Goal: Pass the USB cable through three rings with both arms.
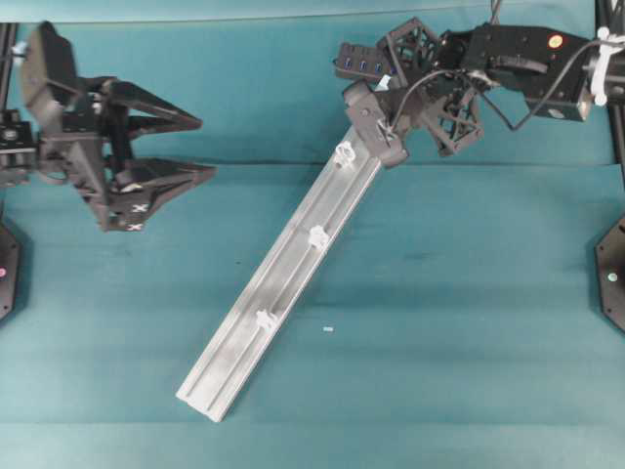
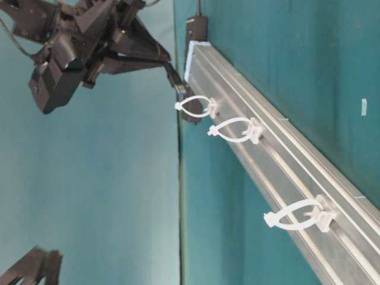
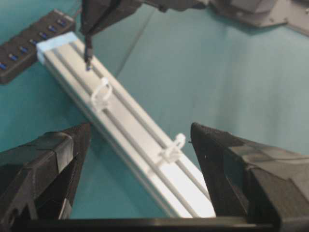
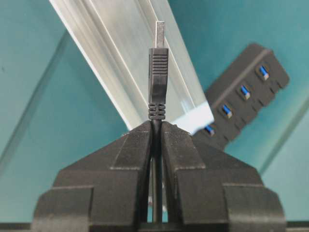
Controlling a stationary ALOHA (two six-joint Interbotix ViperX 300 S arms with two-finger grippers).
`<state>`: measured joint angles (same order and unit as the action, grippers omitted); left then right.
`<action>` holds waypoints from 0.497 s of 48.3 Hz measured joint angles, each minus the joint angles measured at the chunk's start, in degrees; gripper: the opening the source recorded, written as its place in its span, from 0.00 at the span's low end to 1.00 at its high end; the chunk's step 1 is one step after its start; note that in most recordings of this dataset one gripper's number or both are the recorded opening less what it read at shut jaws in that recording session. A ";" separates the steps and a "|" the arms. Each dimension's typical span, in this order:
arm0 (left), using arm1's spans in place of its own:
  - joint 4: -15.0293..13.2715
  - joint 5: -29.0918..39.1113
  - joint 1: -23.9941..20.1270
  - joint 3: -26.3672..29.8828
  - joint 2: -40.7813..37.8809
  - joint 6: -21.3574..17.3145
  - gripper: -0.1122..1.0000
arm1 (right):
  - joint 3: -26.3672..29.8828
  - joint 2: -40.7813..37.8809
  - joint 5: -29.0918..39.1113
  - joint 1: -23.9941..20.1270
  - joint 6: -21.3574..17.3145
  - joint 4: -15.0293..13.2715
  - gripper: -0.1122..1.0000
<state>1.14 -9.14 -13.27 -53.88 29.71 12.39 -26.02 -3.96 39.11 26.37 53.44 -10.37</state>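
Note:
My left gripper grabs the slim black plug by its exposed metal-tipped end point(image 3: 89, 60) next, since my right gripper's fingertips cover the cord behind the plug.
The USB cable's black plug point(image 4: 158, 63) with its metal tip sticks out of my right gripper point(image 4: 157, 123), which is shut on the cord just behind it. The plug point(image 2: 177, 81) hangs over the rail's far end, a little short of the first ring point(image 2: 196, 107). It has not entered that ring. The three rings point(image 1: 344, 153), point(image 1: 318, 235), point(image 1: 264, 319) stand upright along the silver rail point(image 1: 244, 352). My left gripper point(image 1: 203, 147) is open and holds nothing, out to the left of the rail. In its wrist view two of the rings point(image 3: 101, 92), point(image 3: 174, 147) show between the fingers point(image 3: 227, 159).
A black multi-port hub point(image 1: 363, 61) with blue sockets lies just past the rail's far end. The rail runs diagonally across the teal cloth point(image 1: 469, 293). A tiny white scrap point(image 1: 328, 329) lies right of the rail.

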 measured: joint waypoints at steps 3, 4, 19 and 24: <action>0.00 -0.62 0.00 0.26 -1.41 -0.35 0.91 | -0.18 -0.09 -0.88 -0.26 0.00 0.18 0.18; 0.00 -0.79 0.00 0.44 -1.93 -0.44 0.91 | -0.26 -0.18 -1.05 -0.35 0.00 0.26 0.18; 0.00 -2.11 -0.09 1.76 -6.68 -0.79 0.91 | -0.53 -0.97 -2.55 -0.97 0.00 1.58 0.18; 0.00 -2.72 -0.09 2.02 -7.56 -0.79 0.91 | -0.62 -1.05 -2.90 -1.58 0.00 1.85 0.18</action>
<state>1.14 -11.87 -13.36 -51.86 22.15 11.60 -26.63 -5.01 36.21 24.79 53.44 -8.53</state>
